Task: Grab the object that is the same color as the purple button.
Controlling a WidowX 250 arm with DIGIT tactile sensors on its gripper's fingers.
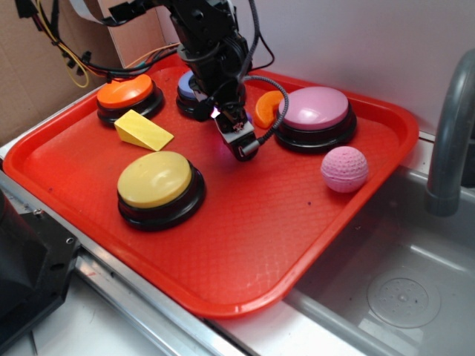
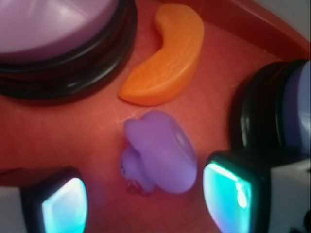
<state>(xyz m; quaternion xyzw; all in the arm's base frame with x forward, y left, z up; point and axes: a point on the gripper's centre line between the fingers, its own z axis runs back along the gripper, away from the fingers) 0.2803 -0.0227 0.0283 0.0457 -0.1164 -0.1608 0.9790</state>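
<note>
I should close my gripper on the purple lumpy toy now. My fingers are low over the red tray, on either side of the toy.
In the wrist view the small purple lumpy toy [image 2: 160,153] lies on the red tray [image 2: 73,141], between and just ahead of my two fingertips [image 2: 65,204]. My gripper [image 2: 146,204] is open; neither pad touches the toy. The purple button [image 2: 286,111] stands at the right edge, close beside the right finger. In the exterior view my gripper [image 1: 241,141] hangs low over the tray between the purple button [image 1: 187,87] and the pink-mauve button [image 1: 318,111]. The toy is hidden behind the gripper there.
An orange crescent piece [image 2: 167,56] lies just beyond the toy, also visible in the exterior view [image 1: 266,107]. On the tray [image 1: 245,245] also sit an orange button [image 1: 128,93], a yellow wedge [image 1: 142,130], a yellow button [image 1: 156,182] and a pink dimpled ball [image 1: 344,168]. A grey faucet [image 1: 449,133] and sink stand right.
</note>
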